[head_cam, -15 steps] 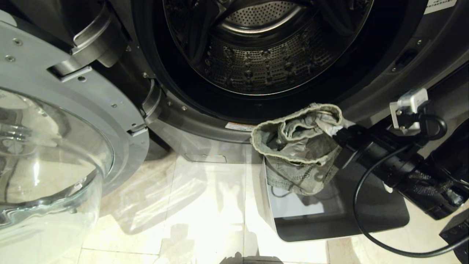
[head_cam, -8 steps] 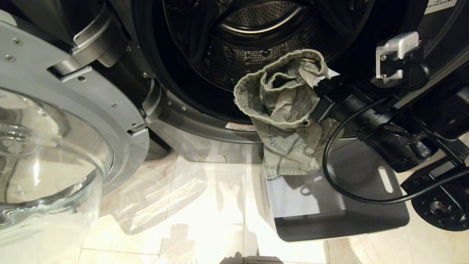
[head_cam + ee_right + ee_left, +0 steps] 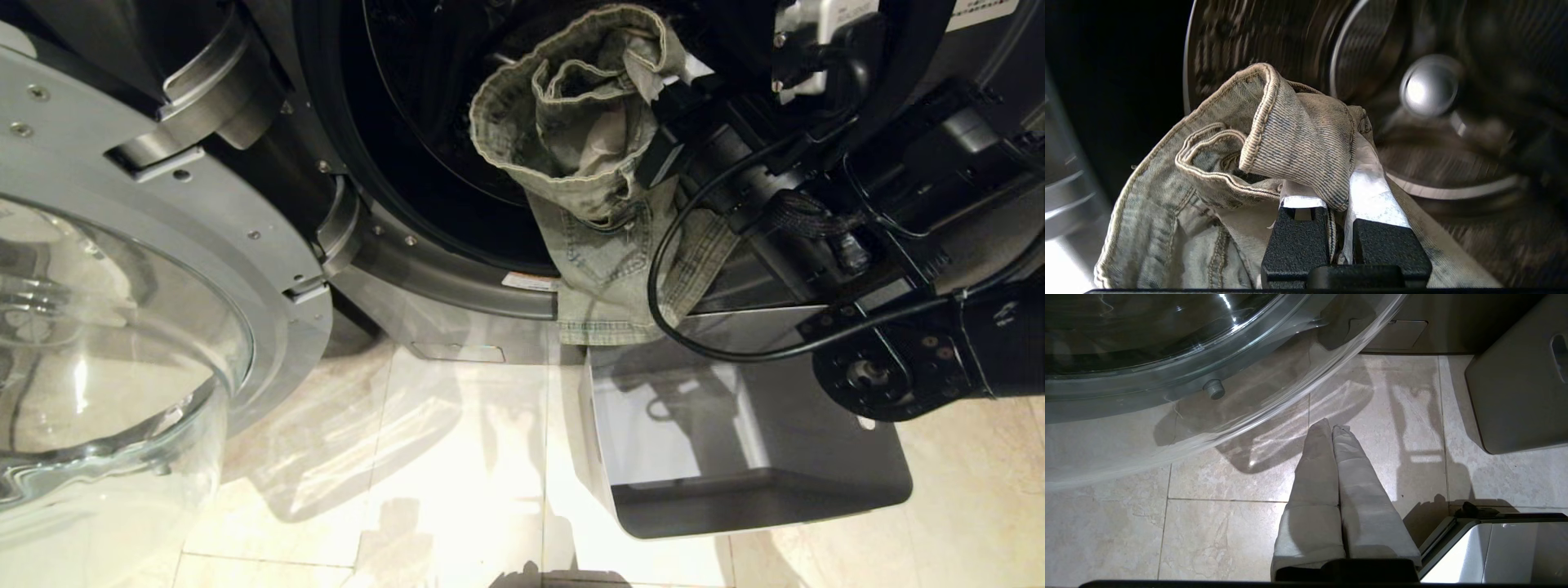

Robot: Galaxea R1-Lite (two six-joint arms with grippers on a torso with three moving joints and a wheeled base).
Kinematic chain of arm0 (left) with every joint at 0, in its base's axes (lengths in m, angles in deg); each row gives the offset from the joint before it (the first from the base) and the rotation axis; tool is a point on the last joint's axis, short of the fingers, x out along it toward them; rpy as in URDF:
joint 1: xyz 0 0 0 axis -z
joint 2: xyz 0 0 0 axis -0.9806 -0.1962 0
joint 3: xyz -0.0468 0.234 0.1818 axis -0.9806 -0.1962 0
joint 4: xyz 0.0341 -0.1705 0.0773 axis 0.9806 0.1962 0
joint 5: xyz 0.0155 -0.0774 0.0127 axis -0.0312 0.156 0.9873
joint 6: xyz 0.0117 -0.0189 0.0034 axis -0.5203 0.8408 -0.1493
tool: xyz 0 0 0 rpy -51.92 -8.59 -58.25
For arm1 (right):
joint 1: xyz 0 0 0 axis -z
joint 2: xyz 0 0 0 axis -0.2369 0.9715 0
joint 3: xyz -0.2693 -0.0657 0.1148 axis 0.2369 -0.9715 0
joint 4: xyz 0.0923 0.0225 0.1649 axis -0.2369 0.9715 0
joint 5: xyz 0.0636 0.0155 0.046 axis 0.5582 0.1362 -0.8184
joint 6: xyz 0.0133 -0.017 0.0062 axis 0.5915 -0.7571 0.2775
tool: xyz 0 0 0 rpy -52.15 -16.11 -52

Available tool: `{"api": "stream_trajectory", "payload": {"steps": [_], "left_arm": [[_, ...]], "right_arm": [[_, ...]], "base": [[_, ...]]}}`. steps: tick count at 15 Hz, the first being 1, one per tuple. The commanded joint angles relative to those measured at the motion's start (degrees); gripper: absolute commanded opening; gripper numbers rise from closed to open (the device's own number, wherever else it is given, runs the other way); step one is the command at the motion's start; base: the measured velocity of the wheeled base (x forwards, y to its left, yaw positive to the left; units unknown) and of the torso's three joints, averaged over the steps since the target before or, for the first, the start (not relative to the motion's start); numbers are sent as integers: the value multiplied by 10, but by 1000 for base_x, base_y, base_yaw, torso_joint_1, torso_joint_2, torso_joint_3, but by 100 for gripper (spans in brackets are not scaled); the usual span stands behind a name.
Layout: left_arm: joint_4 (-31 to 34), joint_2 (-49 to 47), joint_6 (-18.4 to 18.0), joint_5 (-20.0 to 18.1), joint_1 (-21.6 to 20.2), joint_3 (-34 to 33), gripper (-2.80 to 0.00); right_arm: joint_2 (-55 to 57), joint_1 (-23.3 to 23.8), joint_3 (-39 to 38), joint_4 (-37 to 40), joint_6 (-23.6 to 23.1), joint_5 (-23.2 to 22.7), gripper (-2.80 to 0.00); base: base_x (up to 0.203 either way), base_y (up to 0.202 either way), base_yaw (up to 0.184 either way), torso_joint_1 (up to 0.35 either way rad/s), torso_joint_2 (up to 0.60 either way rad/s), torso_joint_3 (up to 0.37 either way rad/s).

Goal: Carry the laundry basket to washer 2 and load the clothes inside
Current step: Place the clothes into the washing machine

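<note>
The denim garment's lower hem hangs outside, over the washer's front rim, so my right gripper must move the garment inside the drum before opening.
The clothes [image 3: 571,122], one pale denim garment with a thick waistband, hang in front of the washer's open drum mouth [image 3: 424,139]. My right gripper [image 3: 673,86] is shut on the bunched waistband, with the legs trailing down over the door sill. In the right wrist view the denim [image 3: 1294,134] covers the taped fingertips of that gripper [image 3: 1331,183], and the drum's back wall [image 3: 1429,85] lies beyond. The grey laundry basket [image 3: 759,498] stands on the floor below the arm, with nothing showing inside. My left gripper [image 3: 1332,426] is shut and hangs over the floor tiles.
The washer door [image 3: 106,351], with its glass bowl, stands swung open at the left. A black cable [image 3: 661,269] loops from the right arm over the hanging denim. In the left wrist view the basket's side [image 3: 1515,396] shows beside pale floor tiles [image 3: 1229,522].
My right arm has lifted the garment from just above the basket up and to the left, to the drum opening. The left arm, the basket and the door have not moved.
</note>
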Motion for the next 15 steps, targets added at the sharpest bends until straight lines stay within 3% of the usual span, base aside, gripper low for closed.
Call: {"api": "stream_trajectory", "payload": {"steps": [1,9,15], "left_arm": [[0,1,0,0,0,0,-280],[0,1,0,0,0,0,-280],[0,1,0,0,0,0,-280]], "right_arm": [[32,0,49,-4,-17,0,-280],[72,-3,181,7,-96,-1,-280],[146,-2,284,7,-126,1,-280]], "base": [[0,0,0,0,0,0],[0,0,0,0,0,0],[0,0,0,0,0,0]]}}
